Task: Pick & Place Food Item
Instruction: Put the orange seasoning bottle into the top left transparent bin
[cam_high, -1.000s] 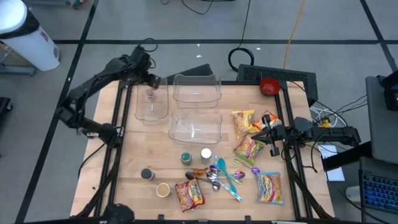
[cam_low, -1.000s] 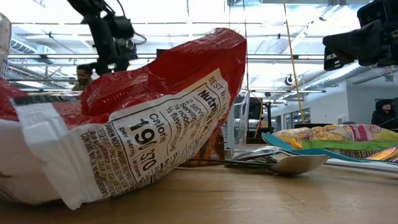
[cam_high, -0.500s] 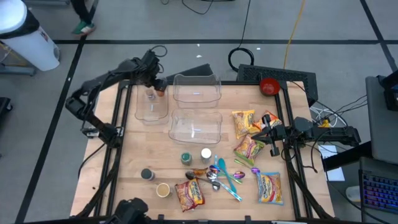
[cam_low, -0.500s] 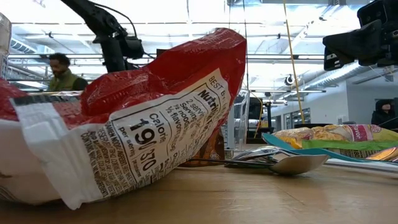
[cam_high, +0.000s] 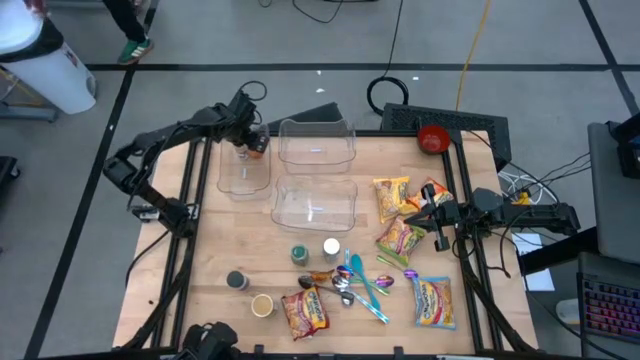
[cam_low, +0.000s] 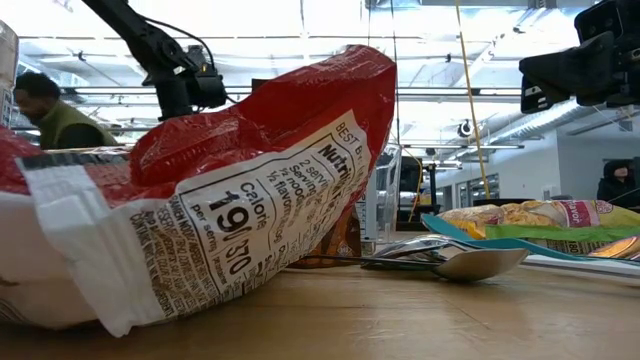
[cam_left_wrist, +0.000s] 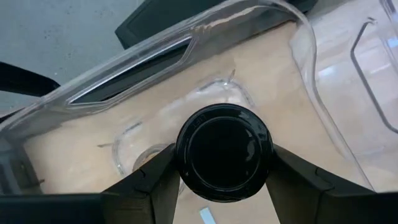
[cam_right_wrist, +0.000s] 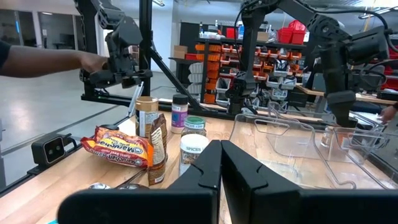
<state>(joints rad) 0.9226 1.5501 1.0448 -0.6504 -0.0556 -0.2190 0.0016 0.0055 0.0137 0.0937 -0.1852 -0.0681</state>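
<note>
The black-capped jar (cam_left_wrist: 224, 152) is inside the clear rim and would stand in the bin, so my left gripper needs to open now and let it go.
A small jar with a round black cap (cam_left_wrist: 224, 152) hangs over the clear bin (cam_high: 243, 170) at the table's far left, with my left gripper (cam_high: 250, 140) shut on it. The right wrist view shows this gripper (cam_right_wrist: 344, 118) down at the bin's rim. The cap hides the jar's body. My right gripper (cam_high: 435, 215) waits shut above the table's right side, over the yellow noodle packets (cam_high: 400, 215). My left gripper pinches the jar at its black cap (cam_left_wrist: 186, 155) between its two fingers (cam_left_wrist: 155, 180), one on each side. The fingers come from above, pointing steeply down. The jar hangs upright below them over the bin's floor; I cannot tell whether its bottom touches.
Two more clear bins (cam_high: 316, 142) (cam_high: 315, 200) stand beside the first. Spice jars (cam_high: 300, 255), spoons (cam_high: 360, 285), a red packet (cam_high: 305, 310) and another yellow packet (cam_high: 432, 300) lie toward the near edge. A red bowl (cam_high: 432, 138) sits at the far right.
My left gripper has come down with the jar toward the far-left clear bin, staying shut on it. A person has walked past beyond the table's far left.
</note>
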